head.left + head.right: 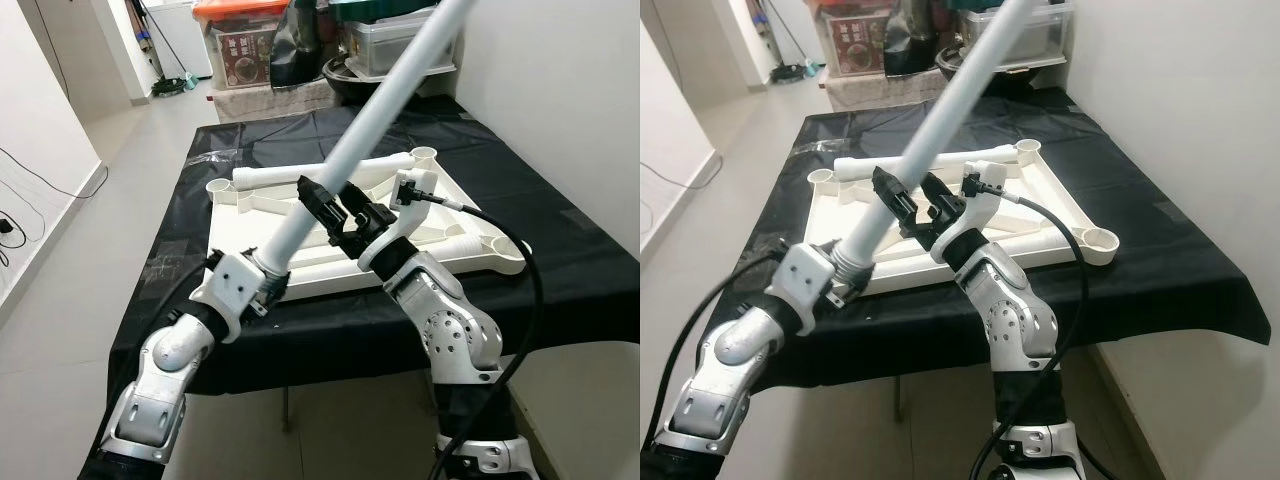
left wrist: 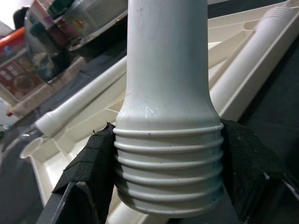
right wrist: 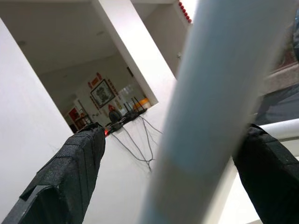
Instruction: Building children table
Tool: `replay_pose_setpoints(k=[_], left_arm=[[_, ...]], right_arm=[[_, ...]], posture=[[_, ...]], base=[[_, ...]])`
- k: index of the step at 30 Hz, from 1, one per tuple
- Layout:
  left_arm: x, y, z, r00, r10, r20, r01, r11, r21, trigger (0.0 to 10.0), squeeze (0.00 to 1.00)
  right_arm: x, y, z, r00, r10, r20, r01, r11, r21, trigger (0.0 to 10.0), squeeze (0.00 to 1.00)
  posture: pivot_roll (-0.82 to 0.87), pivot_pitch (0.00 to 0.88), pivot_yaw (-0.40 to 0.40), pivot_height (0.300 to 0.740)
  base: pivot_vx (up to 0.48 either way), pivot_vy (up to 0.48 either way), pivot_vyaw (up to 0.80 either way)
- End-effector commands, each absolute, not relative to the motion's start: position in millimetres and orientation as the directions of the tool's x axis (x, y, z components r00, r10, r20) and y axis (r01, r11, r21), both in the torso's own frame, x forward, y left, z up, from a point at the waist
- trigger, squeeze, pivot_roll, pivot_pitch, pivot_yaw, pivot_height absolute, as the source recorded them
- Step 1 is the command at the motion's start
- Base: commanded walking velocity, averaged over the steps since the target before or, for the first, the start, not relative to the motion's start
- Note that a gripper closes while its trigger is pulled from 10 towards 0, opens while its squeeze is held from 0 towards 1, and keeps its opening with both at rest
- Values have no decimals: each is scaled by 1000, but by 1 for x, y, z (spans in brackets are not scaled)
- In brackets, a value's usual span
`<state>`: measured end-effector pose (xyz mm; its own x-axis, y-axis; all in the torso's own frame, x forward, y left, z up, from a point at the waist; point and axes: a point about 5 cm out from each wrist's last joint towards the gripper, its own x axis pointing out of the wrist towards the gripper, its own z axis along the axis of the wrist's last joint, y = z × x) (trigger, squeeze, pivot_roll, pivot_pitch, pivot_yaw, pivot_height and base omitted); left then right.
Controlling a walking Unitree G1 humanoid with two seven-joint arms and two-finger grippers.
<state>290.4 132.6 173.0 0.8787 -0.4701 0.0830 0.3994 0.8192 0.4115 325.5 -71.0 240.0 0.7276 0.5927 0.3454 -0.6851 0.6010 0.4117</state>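
My right gripper grabs the leg's body just above the threads next, since my left gripper already covers the leg's threaded end.
A long white table leg (image 1: 380, 105) rises slanting up and back over the black-covered table. My left gripper (image 1: 268, 278) is shut on its threaded lower end (image 2: 168, 154), with a black pad (image 2: 93, 172) pressed on either side. My right gripper (image 1: 335, 210) is open around the leg's shaft (image 3: 224, 107) higher up; one finger (image 3: 70, 172) stands well apart from it. The white tabletop (image 1: 500, 262) lies upside down on the table, with round sockets at its corners. A second leg (image 1: 320, 172) lies along its far edge and a third (image 1: 460, 240) along its near edge.
The black cloth (image 1: 560, 230) covers the whole work table. Storage boxes (image 1: 245, 45) and a clear bin (image 1: 395, 40) stand behind it. A white wall runs close on the right. Open floor (image 1: 100, 230) lies to the left, with cables (image 1: 20, 215) by the wall.
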Motion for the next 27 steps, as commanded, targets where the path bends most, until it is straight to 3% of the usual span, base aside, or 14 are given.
replay_pose_setpoints(k=[1, 10, 27], left_arm=[[288, 132, 172, 883, -464, 78, 394, 819, 417, 10000, 0], [275, 122, 166, 866, -498, 40, 439, 797, 416, 10000, 0], [248, 126, 148, 813, -578, -73, 551, 721, 421, 10000, 0]], right_arm=[[323, -62, 232, 710, 627, 320, -699, 570, 432, 10000, 0], [323, -60, 223, 707, 647, 287, -694, 555, 458, 10000, 0], [326, -64, 210, 712, 657, 249, -678, 549, 490, 10000, 0]], posture=[[56, 14, 60, 740], [52, 12, 57, 740], [54, 21, 56, 740]], base=[[0, 0, 0], [0, 0, 0], [0, 0, 0]])
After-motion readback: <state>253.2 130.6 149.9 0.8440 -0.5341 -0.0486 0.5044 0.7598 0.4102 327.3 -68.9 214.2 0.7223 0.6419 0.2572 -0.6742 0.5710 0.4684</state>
